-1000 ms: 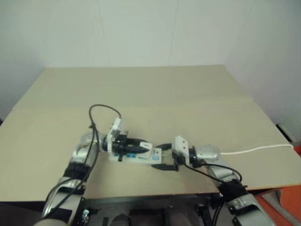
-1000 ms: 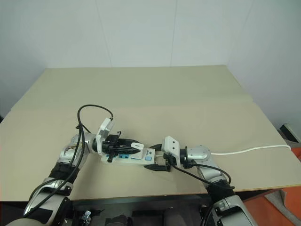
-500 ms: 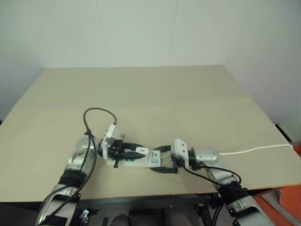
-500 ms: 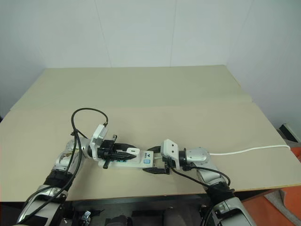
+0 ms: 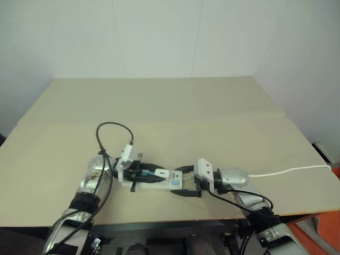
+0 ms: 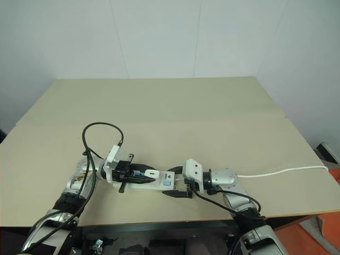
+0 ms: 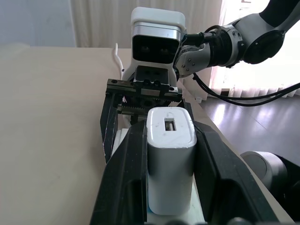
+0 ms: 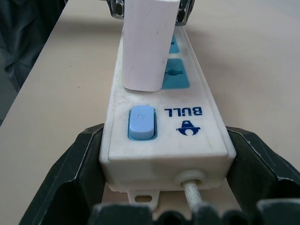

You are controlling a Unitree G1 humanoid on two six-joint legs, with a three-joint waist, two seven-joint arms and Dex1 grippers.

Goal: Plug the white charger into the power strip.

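Note:
My left gripper needs to let go of the charger. The white charger's base is standing on the power strip, so the charger would stay there.
The power strip lies flat on the tan table near the front edge, with blue socket faces and a blue switch. My right gripper is closed on its switch end, one black finger against each long side. My left gripper comes in from the other end and is shut on the white charger. The charger stands upright on the strip, its lower end over the socket nearest the switch. Whether its prongs are in a socket I cannot tell.
The strip's thin white cord runs off to the right over the table edge. A black cable loop arches above my left arm. The table's front edge is close behind both hands; the far half of the table is bare.
My left wrist has rolled, bringing the charger upright on the strip. The right gripper has kept its hold on the strip's end.

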